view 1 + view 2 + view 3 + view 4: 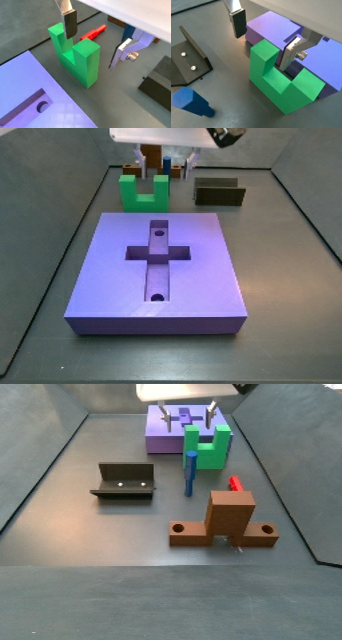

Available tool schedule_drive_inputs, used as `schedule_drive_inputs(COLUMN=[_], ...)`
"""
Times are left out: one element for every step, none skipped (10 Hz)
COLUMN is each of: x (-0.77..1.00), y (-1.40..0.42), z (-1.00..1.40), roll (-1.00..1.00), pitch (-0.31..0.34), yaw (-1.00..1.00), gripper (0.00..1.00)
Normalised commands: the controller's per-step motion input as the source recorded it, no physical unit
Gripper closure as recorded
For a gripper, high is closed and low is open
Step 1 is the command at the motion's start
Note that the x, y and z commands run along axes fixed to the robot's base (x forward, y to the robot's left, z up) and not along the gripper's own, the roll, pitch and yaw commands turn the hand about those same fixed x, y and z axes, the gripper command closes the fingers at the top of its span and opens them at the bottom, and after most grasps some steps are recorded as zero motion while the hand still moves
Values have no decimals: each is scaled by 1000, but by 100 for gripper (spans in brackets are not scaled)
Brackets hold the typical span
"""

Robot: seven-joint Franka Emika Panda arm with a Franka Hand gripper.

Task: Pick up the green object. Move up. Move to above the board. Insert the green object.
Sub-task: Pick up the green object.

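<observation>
My gripper needs to insert the green object into the board (33, 95), so it should grab one upright prong (86, 50) next.
The green object (75, 56) is a bright green U-shaped block standing prongs up on the dark floor, right beside the edge of the board (33, 95). The board is a large purple slab with a cross-shaped recess (154, 253). My gripper (91, 51) is open and empty, just above the green object, with one finger (69, 22) by the far prong and the other finger (123, 50) outside the near prong. Neither pad touches it. The same shows in the wrist view (260, 50) with the green object (281, 82). In both side views the gripper (163, 170) (189, 419) hangs over the green object (144, 192) (207, 450).
A small red stick (93, 32) lies on the floor beyond the green object. The dark fixture (188, 57) (124, 481) stands to one side. A blue upright piece (191, 100) (189, 476) and a brown block (227, 519) stand further from the board.
</observation>
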Motion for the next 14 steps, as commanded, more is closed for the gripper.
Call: schedule_drive_inputs(x=[0, 0, 0, 0, 0, 0, 0, 0, 0, 0, 0, 0, 0, 0], y=[-23, -9, -20, -51, 0, 0, 0, 0, 0, 0, 0, 0, 0, 0], z=[-286, -320, -329, -240, 0, 0, 0, 0, 0, 0, 0, 0, 0, 0], roll=[0, 0, 0, 0, 0, 0, 0, 0, 0, 0, 0, 0, 0, 0], pitch=[0, 0, 0, 0, 0, 0, 0, 0, 0, 0, 0, 0, 0, 0], yaw=[0, 0, 0, 0, 0, 0, 0, 0, 0, 0, 0, 0, 0, 0], gripper=[0, 0, 0, 0, 0, 100, 100, 100, 100, 100, 100, 100, 100, 100])
